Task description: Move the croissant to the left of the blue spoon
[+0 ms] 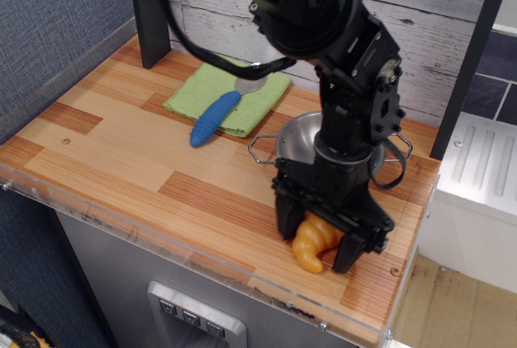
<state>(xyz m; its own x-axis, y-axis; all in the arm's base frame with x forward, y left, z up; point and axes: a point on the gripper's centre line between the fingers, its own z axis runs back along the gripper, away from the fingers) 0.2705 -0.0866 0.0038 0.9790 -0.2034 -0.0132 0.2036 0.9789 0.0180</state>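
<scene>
My gripper grabs the orange-yellow croissant by its thick middle [318, 236] next, to put it down beside the blue spoon [216, 116].
The orange-yellow croissant [313, 243] lies on the wooden counter near the front right edge. My black gripper [317, 245] is lowered over it, open, with one finger on each side of the croissant; I cannot tell if the fingers touch it. The blue spoon [216, 116] lies far back left, its ribbed blue handle partly on a green cloth [212, 90] and its silver bowl mostly hidden behind my arm.
A two-handled steel bowl [296, 140] stands behind the gripper, mostly hidden by the arm. A dark post [150, 10] rises at the back left. A clear lip [161, 247] runs along the counter's front edge. A white appliance [477, 186] stands to the right.
</scene>
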